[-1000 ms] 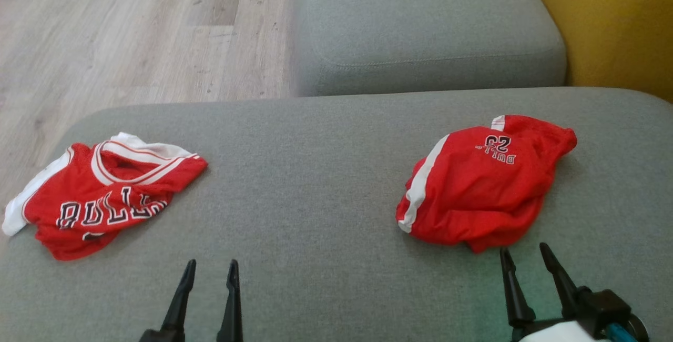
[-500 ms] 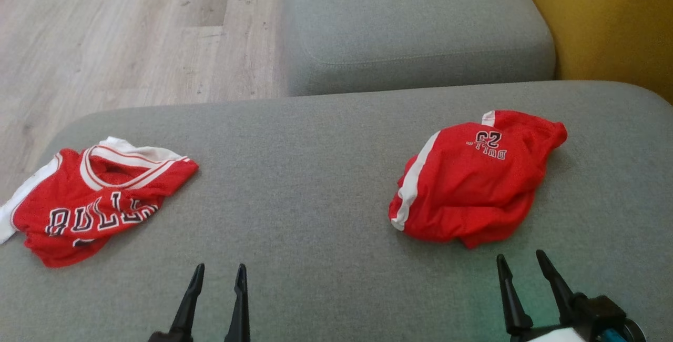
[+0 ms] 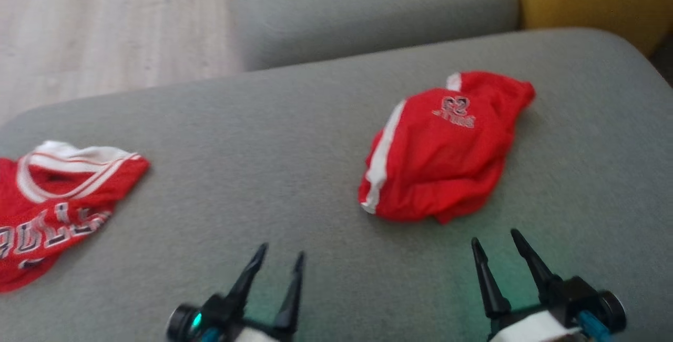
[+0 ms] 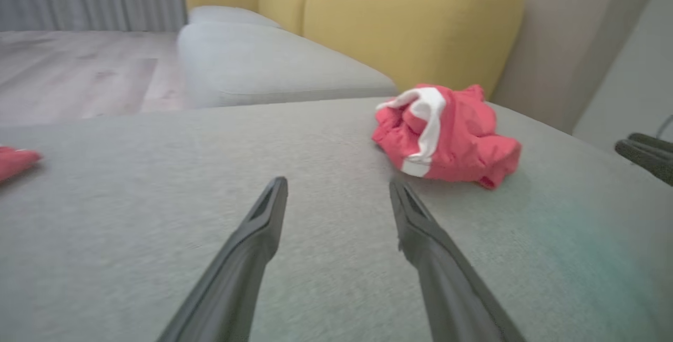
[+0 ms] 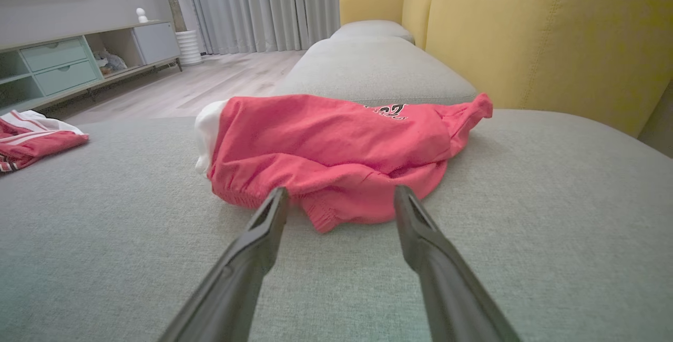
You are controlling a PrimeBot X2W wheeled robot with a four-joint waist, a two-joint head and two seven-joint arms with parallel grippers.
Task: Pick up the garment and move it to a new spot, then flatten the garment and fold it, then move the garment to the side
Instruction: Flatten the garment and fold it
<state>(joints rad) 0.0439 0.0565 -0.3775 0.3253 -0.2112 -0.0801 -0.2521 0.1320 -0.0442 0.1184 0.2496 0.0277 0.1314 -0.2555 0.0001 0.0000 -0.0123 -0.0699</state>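
Note:
I should next pick up the garment with my left gripper by its white-trimmed hem corner (image 3: 370, 203), which sticks out off the cushion while the red cloth (image 3: 441, 159) lies bunched.
A crumpled red garment (image 3: 441, 152), shorts with a white side stripe and a printed number, lies on the right of the grey sofa seat (image 3: 273, 137). My right gripper (image 3: 495, 237) stands open just short of its near edge; in the right wrist view the garment (image 5: 336, 142) lies right beyond the fingertips of that gripper (image 5: 340, 190). My left gripper (image 3: 281, 251) is open over bare cushion. In the left wrist view the left gripper (image 4: 337, 184) points left of the garment (image 4: 452, 137). A red jersey (image 3: 58, 210) with white trim lies at the far left.
A second grey cushion (image 3: 368, 10) lies beyond the seat. The yellow backrest (image 3: 589, 0) rises at the right. Wooden floor (image 3: 94, 31) runs past the seat's far left edge. A low cabinet (image 5: 63, 63) stands across the room.
The camera has swung right, so the whole picture has shifted left and the jersey is partly cut off. The left gripper now shows further right and more fully. Both grippers stay open.

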